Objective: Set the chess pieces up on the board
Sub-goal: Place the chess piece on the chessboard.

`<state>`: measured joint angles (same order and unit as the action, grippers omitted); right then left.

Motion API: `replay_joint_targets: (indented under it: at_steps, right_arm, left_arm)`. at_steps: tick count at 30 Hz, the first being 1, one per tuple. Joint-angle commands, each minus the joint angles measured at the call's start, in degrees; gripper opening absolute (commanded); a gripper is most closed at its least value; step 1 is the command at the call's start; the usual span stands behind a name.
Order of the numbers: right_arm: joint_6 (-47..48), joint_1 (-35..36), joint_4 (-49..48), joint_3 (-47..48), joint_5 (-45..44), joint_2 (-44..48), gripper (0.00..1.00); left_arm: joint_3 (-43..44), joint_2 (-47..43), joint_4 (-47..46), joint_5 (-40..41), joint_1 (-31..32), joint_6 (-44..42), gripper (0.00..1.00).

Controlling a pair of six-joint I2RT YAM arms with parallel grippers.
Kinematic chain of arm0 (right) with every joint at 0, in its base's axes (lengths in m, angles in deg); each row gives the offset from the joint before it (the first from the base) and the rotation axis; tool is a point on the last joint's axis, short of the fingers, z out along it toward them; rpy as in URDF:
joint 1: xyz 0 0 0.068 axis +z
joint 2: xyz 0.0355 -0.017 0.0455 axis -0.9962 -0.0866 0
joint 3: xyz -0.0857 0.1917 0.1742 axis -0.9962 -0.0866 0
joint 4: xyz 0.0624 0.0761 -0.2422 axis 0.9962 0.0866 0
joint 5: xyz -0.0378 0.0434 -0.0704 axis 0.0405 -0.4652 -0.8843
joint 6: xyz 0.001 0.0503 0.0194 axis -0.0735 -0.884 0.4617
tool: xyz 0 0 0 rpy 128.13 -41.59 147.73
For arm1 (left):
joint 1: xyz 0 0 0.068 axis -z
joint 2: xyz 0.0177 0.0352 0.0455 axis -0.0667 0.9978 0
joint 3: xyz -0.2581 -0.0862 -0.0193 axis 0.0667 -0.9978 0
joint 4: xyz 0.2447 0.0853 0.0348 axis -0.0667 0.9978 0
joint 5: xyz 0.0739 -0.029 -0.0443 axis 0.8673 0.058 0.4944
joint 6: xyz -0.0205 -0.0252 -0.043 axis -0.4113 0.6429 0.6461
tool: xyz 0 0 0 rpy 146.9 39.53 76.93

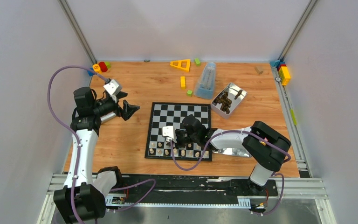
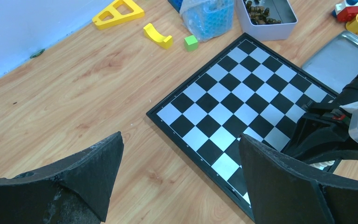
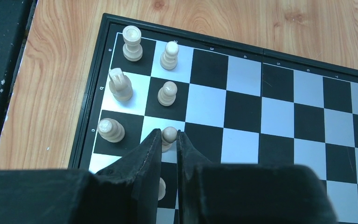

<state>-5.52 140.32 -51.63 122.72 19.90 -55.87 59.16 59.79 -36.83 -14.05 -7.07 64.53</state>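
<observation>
The pawn is upright over the white square beside the bishop and would end on that square if released now, so it is time for my right gripper to release it.
The black-and-white board [image 1: 179, 116] lies mid-table. Cream chess pieces [image 1: 161, 145] stand along its near rows. In the right wrist view a rook [image 3: 132, 43], a knight [image 3: 120, 84], a bishop [image 3: 110, 129] and two pawns [image 3: 167, 93] stand by the board's corner. My right gripper [image 3: 168, 132] is shut on another pawn [image 3: 169, 135] over a white square beside the bishop; whether its base touches the board I cannot tell. One more pawn [image 3: 161, 189] shows partly under the fingers. My left gripper [image 1: 131, 111] hangs open and empty left of the board [image 2: 233, 102], over bare wood.
A metal tin [image 1: 229, 99] with dark pieces and a blue bag [image 1: 206, 80] stand behind the board's right corner. A flat metal lid [image 1: 230, 151] lies under the right arm. Yellow and green blocks [image 1: 181, 64] are scattered at the back, more in both far corners.
</observation>
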Motion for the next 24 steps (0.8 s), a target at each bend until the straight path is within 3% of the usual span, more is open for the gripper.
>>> replay_joint_targets:
  at_steps: [1,9,24]
  right_arm:
    - [0.8,0.4,-0.4,1.5,0.8,-0.4,0.08]
    - [1.0,0.4,-0.2,1.5,0.1,0.5,0.21]
    - [1.2,0.5,0.3,1.9,-1.0,3.1,0.30]
  left_arm:
    - [-0.4,0.0,-1.5,-0.4,-0.4,-1.6,1.00]
    - [-0.5,0.2,-1.2,-0.3,-0.4,-2.0,1.00]
    - [-0.5,0.7,-1.1,-0.1,-0.4,-2.4,1.00]
